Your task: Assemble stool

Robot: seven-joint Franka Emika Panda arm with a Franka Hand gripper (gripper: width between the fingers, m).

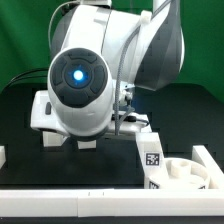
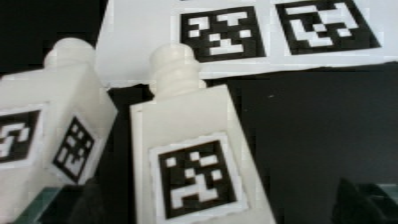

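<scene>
My fingers reach down around the tagged leg (image 2: pixel 199 165) beside the second leg, and closing now would catch the tagged leg, so it is time for my gripper to close on it.
In the wrist view a white stool leg (image 2: pixel 187 150) with a ribbed peg at its end and a square tag on its face lies on the black table, between my fingers. My gripper (image 2: pixel 214 208) is open around it, with a dark fingertip (image 2: pixel 365 200) showing on each side and a gap on both sides. A second tagged leg (image 2: pixel 45 120) lies close beside the first. In the exterior view the round white seat (image 1: pixel 192 170) sits at the lower right with another tagged leg (image 1: pixel 150 155) next to it. My arm hides the gripper there.
The marker board (image 2: pixel 231 35) lies just beyond the two legs' peg ends. A long white border rail (image 1: pixel 60 205) runs along the front of the table. A small white piece (image 1: pixel 3 156) shows at the exterior view's left edge.
</scene>
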